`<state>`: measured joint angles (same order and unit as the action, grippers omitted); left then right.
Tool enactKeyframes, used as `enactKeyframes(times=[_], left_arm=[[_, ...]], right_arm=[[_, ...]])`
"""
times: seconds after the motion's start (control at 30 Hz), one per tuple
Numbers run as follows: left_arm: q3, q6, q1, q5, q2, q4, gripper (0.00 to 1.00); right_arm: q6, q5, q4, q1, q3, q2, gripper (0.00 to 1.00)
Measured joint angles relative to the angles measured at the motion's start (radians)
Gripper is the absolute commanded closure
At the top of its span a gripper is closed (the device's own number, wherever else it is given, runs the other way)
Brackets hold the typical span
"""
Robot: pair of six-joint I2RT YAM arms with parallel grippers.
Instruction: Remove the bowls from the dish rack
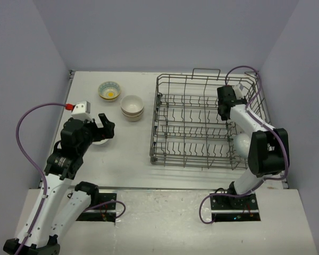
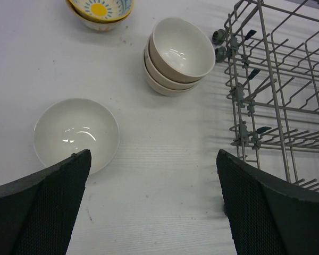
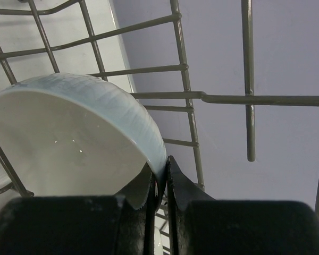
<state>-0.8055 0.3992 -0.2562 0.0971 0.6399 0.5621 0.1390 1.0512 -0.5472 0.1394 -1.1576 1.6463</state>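
I would lift the white bowl up out of the rack wires if I raised my right gripper now, because both fingers are closed across the bowl's rim.
The grey wire dish rack [image 1: 202, 125] stands right of centre. My right gripper [image 1: 224, 110] reaches into its far right part. In the right wrist view it [image 3: 162, 171] is shut on the rim of a white bowl [image 3: 64, 143] between the rack wires [image 3: 244, 98]. Another white bowl [image 1: 242, 142] lies in the rack's near right corner. My left gripper [image 1: 107, 126] is open and empty above the table [image 2: 159, 170], with a white bowl [image 2: 76, 133] just beside its left finger [image 2: 42, 212]. A stack of beige bowls [image 2: 179, 53] and patterned yellow-centred bowls [image 2: 100, 10] sit on the table.
The rack's left side [image 2: 276, 90] is close to my left gripper's right finger [image 2: 276, 212]. The beige stack [image 1: 132, 107] stands between my left gripper and the rack's far left corner, and the patterned bowls [image 1: 109, 90] are farther left. Grey walls enclose the table.
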Motion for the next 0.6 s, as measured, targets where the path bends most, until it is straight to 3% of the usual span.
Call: enactKeyframes(times=[0.33,0.6], left_arm=[[0.000,0.000,-0.003,-0.001,0.000,0.000,0.00],[0.000,0.000,-0.008,0.000,0.000,0.000,0.00]], right_arm=[[0.019,0.014,0.001,0.000,-0.017,0.016,1.00],[0.173,0.057,0.088,0.016,-0.016,0.016,1.00]])
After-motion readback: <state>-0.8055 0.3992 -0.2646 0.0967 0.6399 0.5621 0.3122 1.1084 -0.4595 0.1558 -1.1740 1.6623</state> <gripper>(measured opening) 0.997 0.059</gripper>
